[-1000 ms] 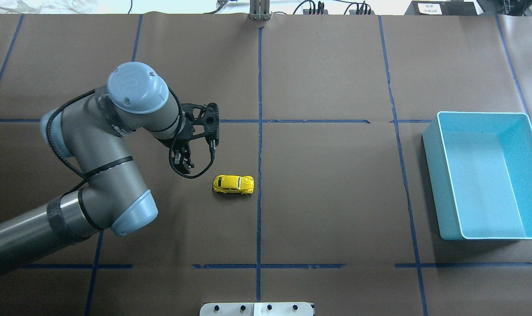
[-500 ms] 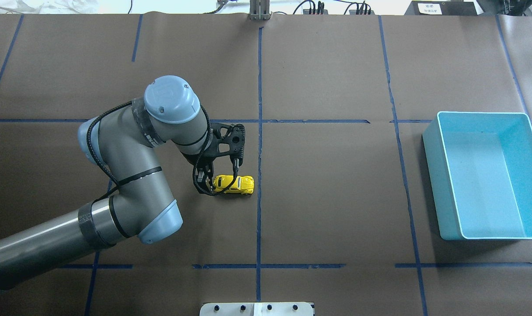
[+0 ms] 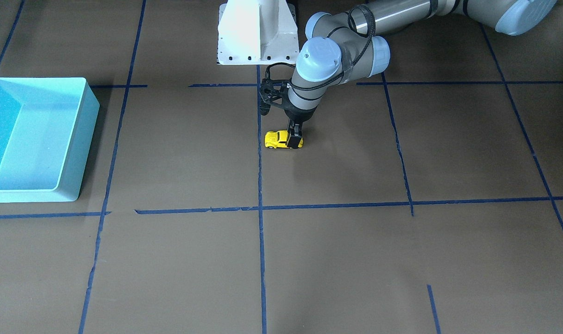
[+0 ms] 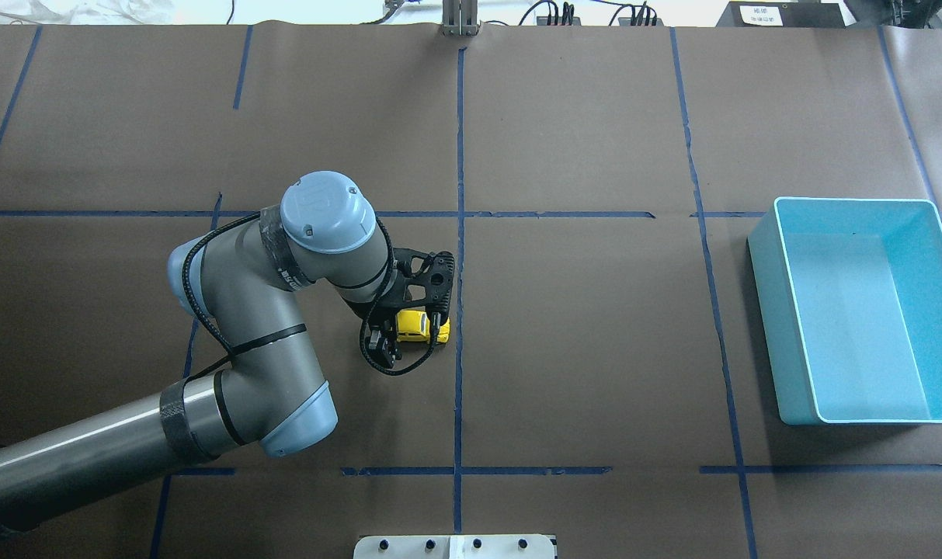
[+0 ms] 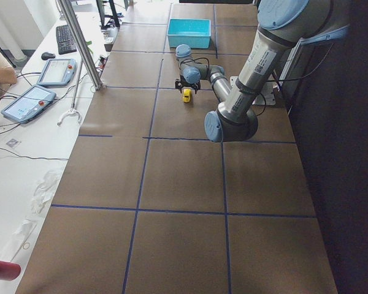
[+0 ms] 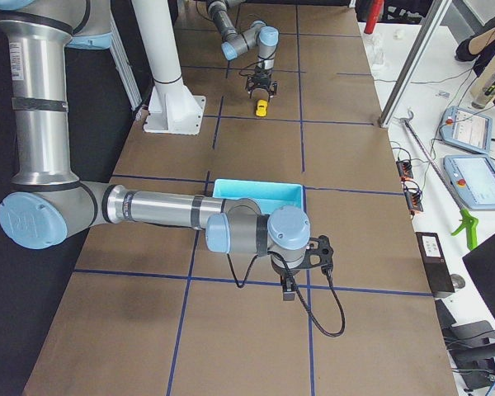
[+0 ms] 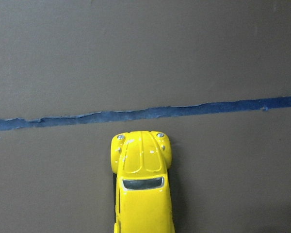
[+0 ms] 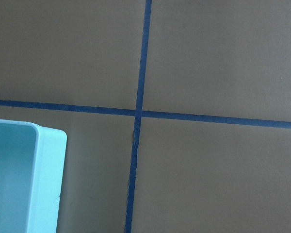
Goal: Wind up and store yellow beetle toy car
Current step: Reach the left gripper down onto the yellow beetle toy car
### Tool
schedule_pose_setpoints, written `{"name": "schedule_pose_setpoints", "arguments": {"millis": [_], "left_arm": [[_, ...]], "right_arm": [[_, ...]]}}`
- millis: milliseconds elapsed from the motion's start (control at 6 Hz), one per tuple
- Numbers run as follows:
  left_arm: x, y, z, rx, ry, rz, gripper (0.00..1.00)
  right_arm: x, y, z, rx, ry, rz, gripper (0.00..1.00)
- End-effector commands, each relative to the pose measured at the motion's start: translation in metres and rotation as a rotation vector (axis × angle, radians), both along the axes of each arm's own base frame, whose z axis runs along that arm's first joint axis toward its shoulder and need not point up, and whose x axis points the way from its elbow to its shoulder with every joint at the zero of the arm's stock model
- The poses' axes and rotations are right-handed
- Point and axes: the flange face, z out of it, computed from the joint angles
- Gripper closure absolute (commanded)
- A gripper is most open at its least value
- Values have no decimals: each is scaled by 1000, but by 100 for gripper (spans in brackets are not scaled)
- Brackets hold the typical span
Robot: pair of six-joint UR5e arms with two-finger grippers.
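My left gripper grips the yellow beetle toy car (image 3: pixel 275 138) (image 7: pixel 141 158) by its sides next, to wind up the toy for storing.
The yellow beetle toy car (image 4: pixel 422 324) stands on the brown table next to the centre blue tape line. It also shows in the front view (image 3: pixel 276 139) and fills the lower middle of the left wrist view (image 7: pixel 141 189), nose toward the tape. My left gripper (image 4: pixel 403 332) is down over the car's rear half, jaws open, both fingers still above the car and not touching it. The light blue bin (image 4: pixel 764 310) is empty at the far right. My right gripper (image 6: pixel 287 289) hangs near the bin's corner (image 8: pixel 43 184); I cannot tell if it is open or shut.
Blue tape lines (image 4: pixel 460 155) divide the brown paper into squares. The white robot base (image 3: pixel 255 32) stands at the table's near edge behind the car. Cables and boxes (image 4: pixel 762 14) line the far edge.
My left arm has swung right and down from beside the car. Its gripper now hovers above the car's rear. The car and the bin have not moved.
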Motion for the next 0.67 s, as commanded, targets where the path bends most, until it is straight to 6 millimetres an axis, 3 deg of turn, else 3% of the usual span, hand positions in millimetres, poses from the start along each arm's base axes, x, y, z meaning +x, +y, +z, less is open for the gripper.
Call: {"name": "schedule_pose_setpoints", "arguments": {"millis": [0,333,500], "left_arm": [[7,-1,0,31,-16,-29,4],[19,3,-4,52,-1,-33,8],[23,7,-3,51,-2,-25,20]], "right_arm": [[0,4,5,-10,-2,0,0],[0,10,11,-20,2,1,0],[-1,11,12,-24,0,1,0]]}}
